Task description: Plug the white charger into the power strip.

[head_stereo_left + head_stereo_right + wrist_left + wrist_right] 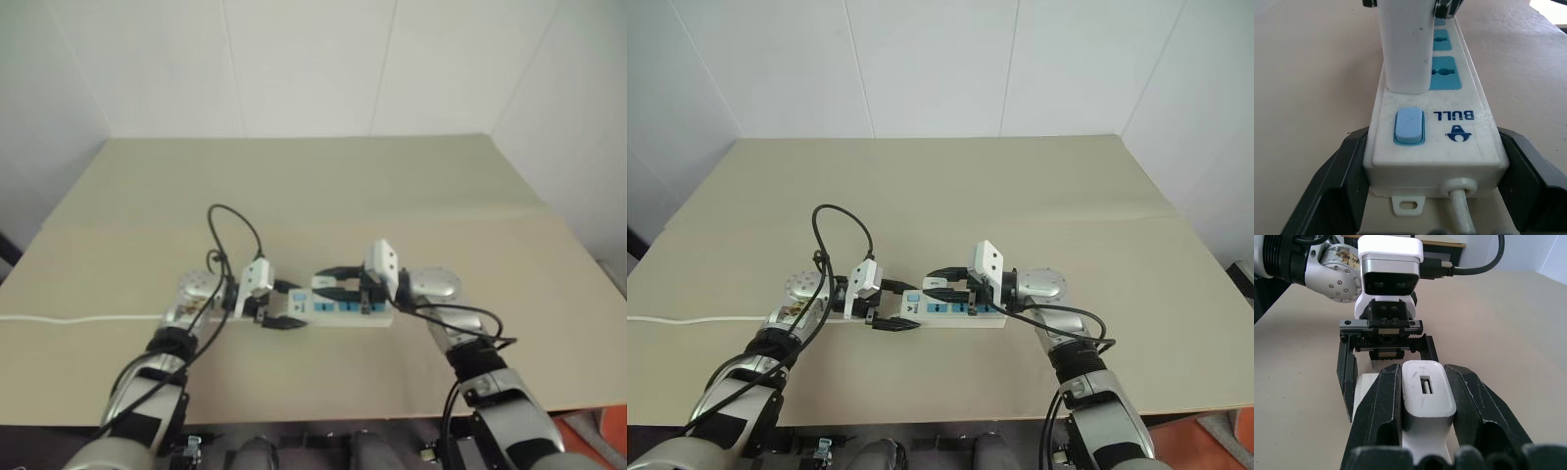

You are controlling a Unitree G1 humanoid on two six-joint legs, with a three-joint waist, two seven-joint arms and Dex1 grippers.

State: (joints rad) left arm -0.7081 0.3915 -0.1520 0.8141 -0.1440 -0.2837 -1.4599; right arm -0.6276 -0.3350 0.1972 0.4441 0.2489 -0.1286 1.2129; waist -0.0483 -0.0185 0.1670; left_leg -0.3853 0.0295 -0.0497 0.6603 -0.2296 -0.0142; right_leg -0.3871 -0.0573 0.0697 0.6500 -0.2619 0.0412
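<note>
The white charger is upright and its lower end is on the power strip's top, at the socket (pixel 338 306) nearest the switch, so the right gripper needs to open now.
The power strip (pixel 351 309) lies flat on the table, its blue socket faces up. My left gripper (pixel 1435 161) is shut on the strip's switch end, one black finger (pixel 1337 181) on each long side. The white charger (pixel 1427 396) stands upright, and my right gripper (pixel 1427 411) is shut on it from both sides. In the left wrist view the charger (pixel 1405 44) rests its lower end on the strip's face (pixel 1459 122) at the socket nearest the blue switch (pixel 1409 126). Its prongs are hidden. The two grippers (pixel 328 284) face each other closely over the strip.
The strip's thin white cable (pixel 78 317) runs off to the left across the beige table (pixel 294 196). A black cable (pixel 230 220) loops up from my left wrist. White walls stand behind the table's far edge, and its front edge lies just under my forearms.
</note>
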